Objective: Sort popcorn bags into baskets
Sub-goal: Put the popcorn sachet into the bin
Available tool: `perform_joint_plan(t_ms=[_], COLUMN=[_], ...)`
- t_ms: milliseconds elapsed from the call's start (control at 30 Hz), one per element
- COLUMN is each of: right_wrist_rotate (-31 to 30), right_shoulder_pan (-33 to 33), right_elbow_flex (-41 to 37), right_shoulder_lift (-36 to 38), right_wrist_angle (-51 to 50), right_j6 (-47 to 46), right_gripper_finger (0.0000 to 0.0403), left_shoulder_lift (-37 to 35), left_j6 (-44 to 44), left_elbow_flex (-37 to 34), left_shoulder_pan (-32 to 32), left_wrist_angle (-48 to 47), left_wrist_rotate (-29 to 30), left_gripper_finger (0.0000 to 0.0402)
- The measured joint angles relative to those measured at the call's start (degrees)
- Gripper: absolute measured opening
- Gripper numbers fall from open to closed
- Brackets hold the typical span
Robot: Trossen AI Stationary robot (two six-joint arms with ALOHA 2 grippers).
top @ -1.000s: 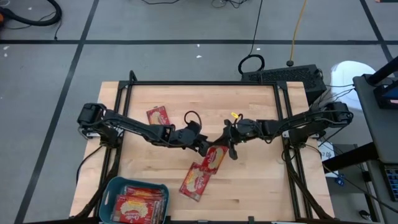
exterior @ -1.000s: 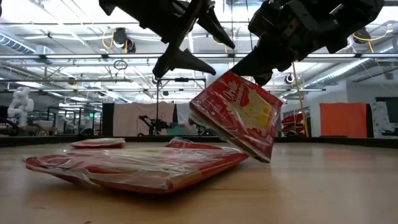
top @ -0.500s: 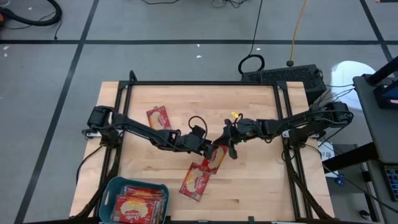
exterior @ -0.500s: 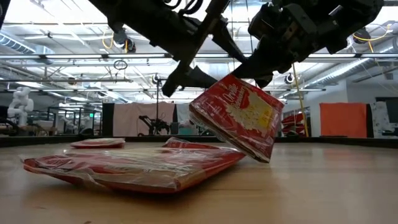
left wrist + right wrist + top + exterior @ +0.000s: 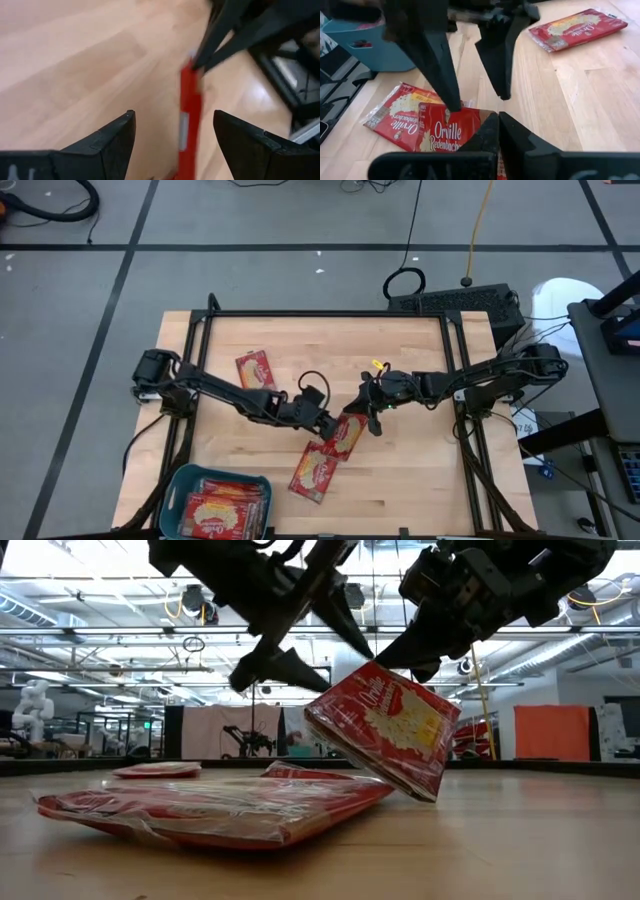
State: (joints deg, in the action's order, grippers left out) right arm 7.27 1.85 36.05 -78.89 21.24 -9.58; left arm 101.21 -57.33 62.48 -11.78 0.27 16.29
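The left gripper should grab the popcorn bag (image 5: 189, 115) next by its long side edge (image 5: 188, 132), so that it can carry the bag over to the teal basket.
A red popcorn bag (image 5: 385, 730) hangs tilted between the two arms near the table's middle. My right gripper (image 5: 498, 120) is shut on it. My left gripper (image 5: 172, 125) is open, with one finger on each side of the bag (image 5: 189, 115), which shows edge-on, and I see no touch. A second bag (image 5: 315, 472) lies flat just nearer, and a third (image 5: 254, 367) lies toward the far left. The teal basket (image 5: 180, 485) stands at the near left corner with several bags in it. My right gripper pinches the bag's upper edge (image 5: 481, 116) between its two fingers (image 5: 405, 652), coming slanting down from the table's right. The bag hangs tilted below the fingers with its printed face toward the near edge. Whether its lower corner (image 5: 425, 795) touches the table, I cannot tell.
The flat bag (image 5: 210, 808) lies close on the near left side of the held one. A black frame (image 5: 330, 314) runs round the table's far and side edges. Bare wood (image 5: 420, 480) lies on the near right.
My left gripper has come down a little and closed in on the held bag, staying open. The right gripper and the bag have kept still.
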Motion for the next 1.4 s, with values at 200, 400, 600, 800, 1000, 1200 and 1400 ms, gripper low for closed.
perform_joint_plan(t_ms=[200,400,600,800,1000,1200,1400], right_wrist_rotate=[0.1,0.0,0.0,-2.8,-2.8,-2.8,-3.1], right_shoulder_pan=[0.0,0.0,0.0,0.0,0.0,0.0,-1.8], right_elbow_flex=[0.0,0.0,0.0,0.0,0.0,0.0,-0.1], right_shoulder_lift=[0.0,0.0,0.0,0.0,0.0,1.0,7.5], right_wrist_angle=[0.6,1.4,3.2,4.7,5.8,6.9,7.3], right_j6=[0.2,0.2,0.2,-0.1,-1.4,-3.8,-9.1], right_gripper_finger=[0.0000,0.0000,0.0000,0.0000,0.0000,0.0000,0.0023], left_shoulder_lift=[0.0,0.0,0.0,2.9,4.9,4.4,1.2], left_j6=[-1.3,-0.2,1.3,1.9,-0.3,0.0,0.2], left_elbow_flex=[0.0,0.0,0.0,-0.1,0.1,0.0,0.0], left_shoulder_pan=[-1.1,-1.1,-0.6,-0.6,-0.4,-0.3,-0.3], left_wrist_angle=[-0.2,-0.1,1.4,2.1,4.3,7.5,6.8], left_wrist_rotate=[-0.8,-1.3,-3.1,-3.2,-1.4,-2.3,-3.8], left_gripper_finger=[0.0269,0.0269,0.0268,0.0227,0.0132,0.0018,0.0035])
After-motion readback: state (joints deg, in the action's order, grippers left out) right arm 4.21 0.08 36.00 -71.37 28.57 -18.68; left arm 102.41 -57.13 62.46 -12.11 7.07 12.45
